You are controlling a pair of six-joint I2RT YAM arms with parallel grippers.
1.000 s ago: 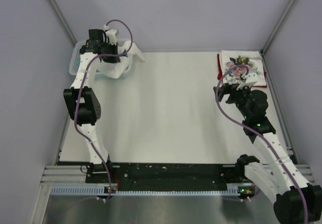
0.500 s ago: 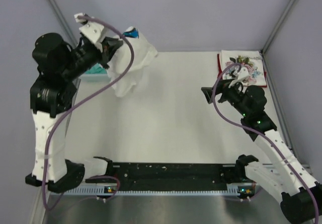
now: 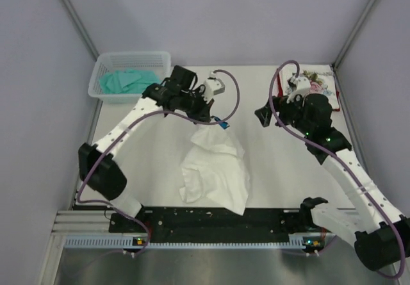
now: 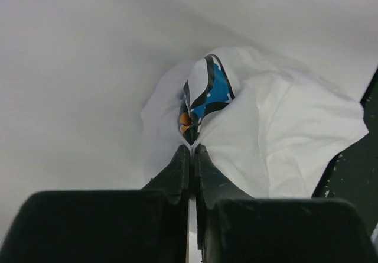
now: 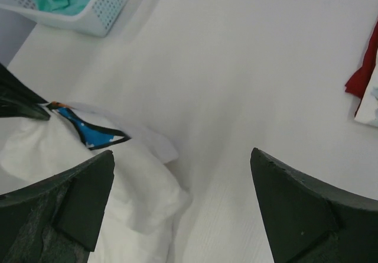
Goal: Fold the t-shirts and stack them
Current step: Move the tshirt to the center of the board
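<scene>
The t-shirt needs to be spread for folding next. My right gripper should grab the white t-shirt (image 3: 214, 170) by a plain outer edge (image 3: 240, 149) and leave the blue print free.
My left gripper (image 3: 214, 120) is shut on a bunched edge of the large white t-shirt (image 3: 214, 170), next to its blue print (image 3: 221, 124). The shirt hangs from the jaws and lies crumpled on the table's near middle. In the left wrist view the jaws (image 4: 192, 149) pinch the white cloth (image 4: 283, 139) just below the blue print (image 4: 215, 91). My right gripper (image 3: 261, 116) is open and empty, above the table to the right of the shirt (image 5: 130, 198). The rose-print shirt (image 3: 320, 80) lies at the back right on the dark red one (image 5: 361, 74), partly hidden by my right arm.
A pale mesh basket (image 3: 106, 64) at the back left holds teal cloth (image 3: 125, 80); it also shows in the right wrist view (image 5: 106, 9). A dark rail (image 3: 218, 218) runs along the table's near edge, and the shirt's lower hem reaches it.
My left arm has swung from the basket to the table's middle with the white shirt, which now drapes onto the table. My right gripper has turned left, away from the stacked shirts.
</scene>
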